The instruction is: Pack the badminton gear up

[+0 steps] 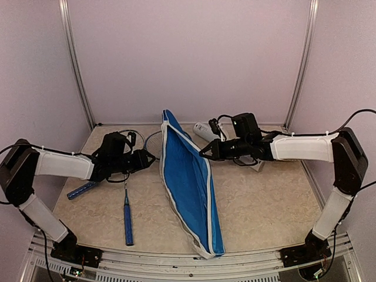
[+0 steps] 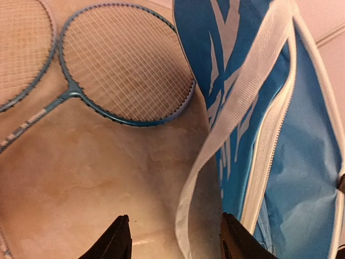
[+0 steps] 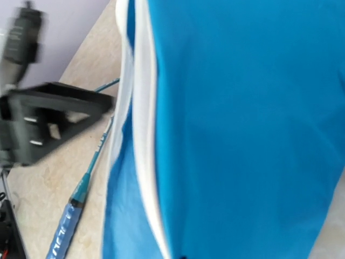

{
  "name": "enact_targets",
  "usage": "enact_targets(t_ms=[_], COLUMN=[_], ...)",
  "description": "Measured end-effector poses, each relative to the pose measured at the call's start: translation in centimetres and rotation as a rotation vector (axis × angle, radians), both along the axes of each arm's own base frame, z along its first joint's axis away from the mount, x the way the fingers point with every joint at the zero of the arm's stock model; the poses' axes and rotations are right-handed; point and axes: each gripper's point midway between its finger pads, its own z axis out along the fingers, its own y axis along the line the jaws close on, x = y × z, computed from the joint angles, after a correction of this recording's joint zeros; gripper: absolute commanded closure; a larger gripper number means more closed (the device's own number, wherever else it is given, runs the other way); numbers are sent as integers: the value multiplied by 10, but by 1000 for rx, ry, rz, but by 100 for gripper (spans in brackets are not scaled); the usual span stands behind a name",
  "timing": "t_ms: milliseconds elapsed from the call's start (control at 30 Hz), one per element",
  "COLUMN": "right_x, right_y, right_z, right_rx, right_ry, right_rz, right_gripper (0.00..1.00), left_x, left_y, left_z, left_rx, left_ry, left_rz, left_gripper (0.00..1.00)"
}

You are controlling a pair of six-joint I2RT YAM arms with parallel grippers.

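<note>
My left gripper should grab the racket by its shaft [image 2: 35,115], so its head stays free to slide into the open blue cover.
The blue cover [image 1: 191,176] lies down the middle of the table, unzipped, with its white-edged flap raised. My right gripper [image 1: 205,151] is shut on the flap's white edge and holds it up; blue fabric [image 3: 242,124] fills the right wrist view and hides the fingers. My left gripper [image 1: 150,157] is open and empty, low over the table beside the cover's white trim [image 2: 213,151]. Two rackets lie to the left, with their heads [image 2: 126,62] by the cover, one blue handle [image 1: 127,223] pointing towards me and the other pointing left. The white tube [image 1: 204,131] lies behind the cover. No shuttlecocks are in view.
The second racket's handle [image 1: 82,190] lies at the left under my left arm. A racket shaft and handle [image 3: 73,216] run alongside the cover's left edge. Pale walls enclose the table on three sides.
</note>
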Motion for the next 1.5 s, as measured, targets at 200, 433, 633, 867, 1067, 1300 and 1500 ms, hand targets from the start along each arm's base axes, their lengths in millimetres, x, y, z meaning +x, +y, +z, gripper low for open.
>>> enact_targets(t_ms=[200, 433, 633, 867, 1067, 1300, 1500], right_x=[4, 6, 7, 6, 5, 5, 6], right_y=[9, 11, 12, 13, 13, 13, 14], right_z=[-21, -19, -17, -17, -16, -16, -14], right_rx=[11, 25, 33, 38, 42, 43, 51], right_ry=[46, 47, 48, 51, 55, 55, 46], right_rz=[0, -7, -8, -3, 1, 4, 4], right_gripper=[100, 100, 100, 100, 100, 100, 100], left_x=[-1, 18, 43, 64, 83, 80, 80], left_y=[68, 100, 83, 81, 79, 81, 83], left_z=[37, -16, -49, -59, -68, -89, -90], left_rx=[61, 351, 590, 722, 792, 831, 831], left_ry=[-72, 70, 116, 131, 145, 191, 200], left_rz=[159, 85, -41, -119, -166, -209, -188], left_gripper=[32, 39, 46, 58, 64, 78, 100])
